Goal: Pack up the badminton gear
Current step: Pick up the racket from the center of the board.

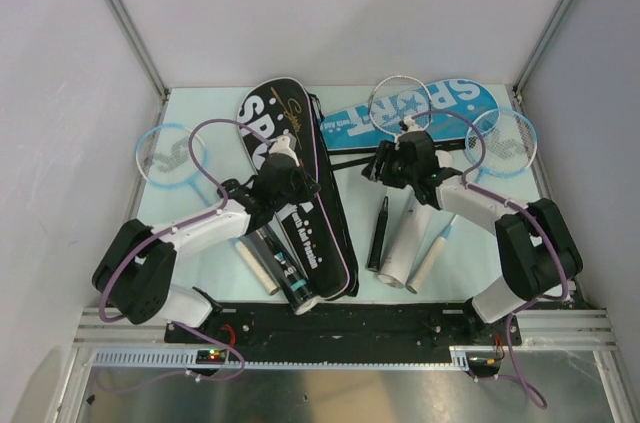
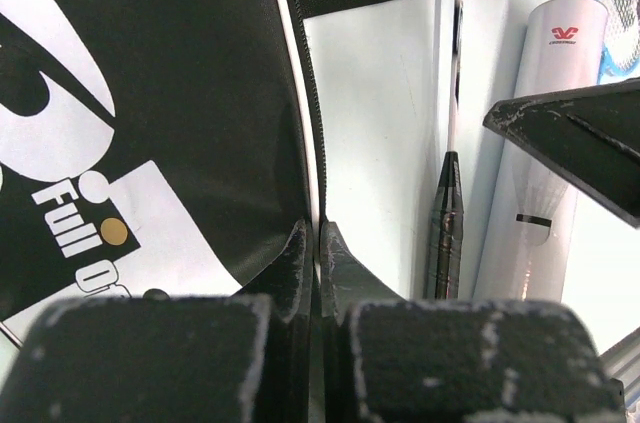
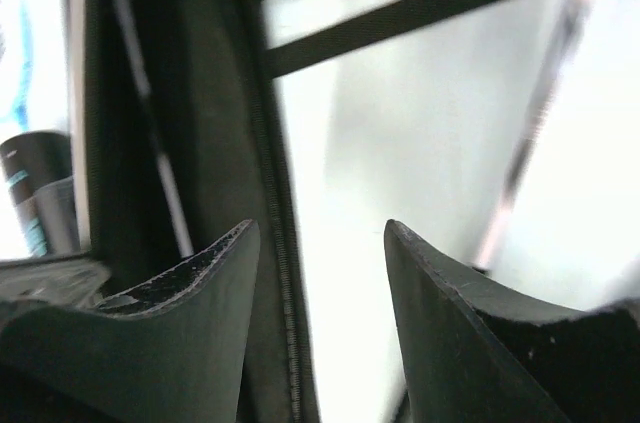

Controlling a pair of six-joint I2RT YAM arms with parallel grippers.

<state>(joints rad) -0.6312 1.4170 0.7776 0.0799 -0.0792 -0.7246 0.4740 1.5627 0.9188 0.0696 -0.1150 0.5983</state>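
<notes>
My right gripper is to hold the silver racket next by its stem above the racket's handle, so the racket's head stays free to enter the cover.
A black "SPORT" cover lies lengthwise at centre left, with a black tube along the left of its near end. My left gripper sits shut on the cover's zipper edge; the edge runs straight into the closed left gripper. My right gripper hovers open just right of that cover, and the right gripper has the zipper edge, a black strap, a racket shaft and bare table below it. The silver racket rests on the blue cover, its handle near a white tube.
Light-blue rackets lie at the far left and the far right. The pale handle of the left light-blue racket lies left of the black cover. A black strap crosses the table by the blue cover. Side walls close in the table.
</notes>
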